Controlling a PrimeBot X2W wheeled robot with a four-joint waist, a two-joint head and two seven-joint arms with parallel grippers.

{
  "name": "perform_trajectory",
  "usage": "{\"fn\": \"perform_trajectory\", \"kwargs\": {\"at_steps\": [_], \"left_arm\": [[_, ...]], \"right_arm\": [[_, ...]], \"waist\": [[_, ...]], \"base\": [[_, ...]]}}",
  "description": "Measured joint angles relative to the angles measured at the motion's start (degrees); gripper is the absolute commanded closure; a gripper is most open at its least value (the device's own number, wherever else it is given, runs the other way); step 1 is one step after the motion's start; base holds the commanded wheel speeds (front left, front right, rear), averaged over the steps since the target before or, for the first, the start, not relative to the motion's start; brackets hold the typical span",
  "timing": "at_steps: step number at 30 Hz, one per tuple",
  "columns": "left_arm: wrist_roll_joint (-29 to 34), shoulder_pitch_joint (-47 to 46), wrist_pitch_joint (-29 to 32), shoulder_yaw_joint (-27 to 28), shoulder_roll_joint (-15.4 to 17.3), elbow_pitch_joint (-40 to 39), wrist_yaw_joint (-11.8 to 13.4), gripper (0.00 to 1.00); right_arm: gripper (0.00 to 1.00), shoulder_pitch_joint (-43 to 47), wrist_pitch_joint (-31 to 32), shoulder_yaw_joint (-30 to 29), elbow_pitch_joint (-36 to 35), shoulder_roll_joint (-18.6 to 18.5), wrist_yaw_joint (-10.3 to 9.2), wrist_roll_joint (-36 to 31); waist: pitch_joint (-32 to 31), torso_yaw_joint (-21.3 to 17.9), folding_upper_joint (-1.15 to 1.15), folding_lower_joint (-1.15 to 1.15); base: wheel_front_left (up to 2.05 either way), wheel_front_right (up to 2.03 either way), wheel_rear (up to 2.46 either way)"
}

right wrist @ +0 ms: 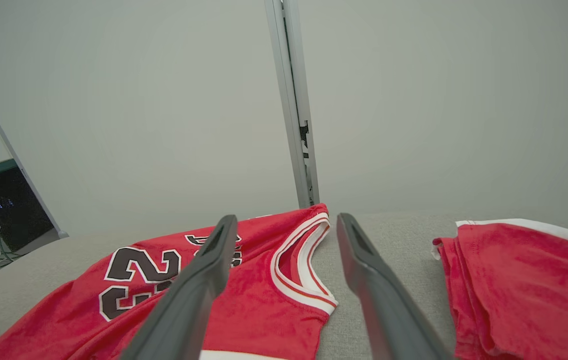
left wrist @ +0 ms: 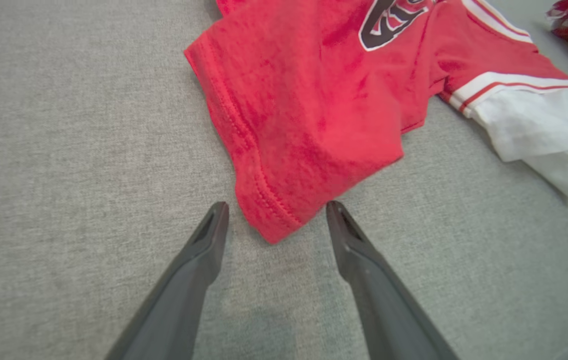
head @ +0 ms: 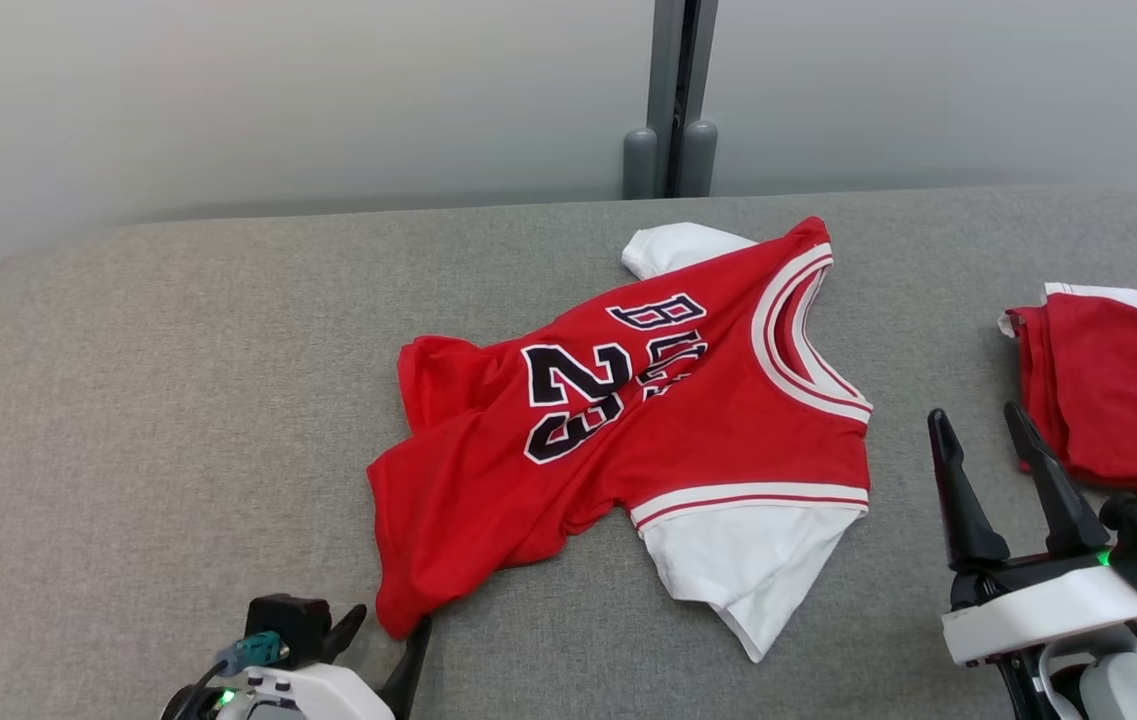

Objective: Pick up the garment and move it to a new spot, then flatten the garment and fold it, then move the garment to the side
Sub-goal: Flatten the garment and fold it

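Observation:
My left gripper grips the jersey by its bottom hem corner next, to pull the crumpled red body flat for folding.
The garment is a red jersey with white sleeves and a black "23", lying crumpled across the middle of the grey surface. My left gripper is at the bottom left, open, its tips on either side of the jersey's lower hem corner without closing on it. My right gripper stands open at the right, a little off the jersey's white sleeve, nothing between its fingers. In the right wrist view the jersey's neckline lies beyond that gripper.
A second red garment with white trim lies folded at the right edge, close to my right gripper; it also appears as a red pile. A pale wall with a grey post stands behind the surface.

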Motion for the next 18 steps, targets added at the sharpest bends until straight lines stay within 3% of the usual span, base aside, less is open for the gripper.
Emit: {"fn": "perform_trajectory", "kwargs": {"at_steps": [2, 3, 5, 6, 12, 18], "left_arm": [[0.45, -1.18, -0.57, -0.15, -0.12, 1.43, 0.01, 0.00], [0.45, -1.48, -0.86, -0.15, -0.35, 1.94, 0.00, 0.11], [0.45, -1.94, -1.42, -0.13, -0.49, 2.56, -0.02, 0.94], [0.42, -2.10, -1.80, 0.08, -0.45, 2.53, -0.02, 1.00], [-0.73, -2.19, -2.91, 2.52, 1.58, -1.19, 0.58, 1.00], [-0.66, -3.83, -1.37, 5.45, 6.23, -6.43, 2.25, 1.00]], "right_arm": [[0.00, -0.12, 0.00, -0.03, -0.02, 0.05, 0.00, 0.00], [0.00, -0.17, 0.00, -0.16, -0.01, 0.03, 0.00, -0.01], [0.00, -0.32, 0.00, -0.38, -0.09, 0.04, 0.00, -0.08], [0.00, -0.32, 0.00, -0.49, -0.10, 0.05, 0.00, -0.25], [0.00, -0.35, 0.00, -0.60, -0.29, 0.34, 0.00, -0.49], [0.00, -0.94, 0.00, -0.54, 0.19, 0.35, 0.00, -0.59]], "waist": [[0.58, -0.51, 0.00, 0.00], [0.87, -0.72, 0.00, 0.00], [1.38, -1.04, 0.00, 0.00], [1.60, -1.15, 0.00, 0.00], [2.51, -1.54, 0.00, 0.00], [3.86, -2.12, 0.00, 0.00]], "base": [[0.00, 0.00, 0.00], [0.00, 0.00, 0.00], [0.00, 0.00, 0.00], [0.00, 0.00, 0.00], [0.00, 0.00, 0.00], [0.00, 0.00, 0.00]]}}
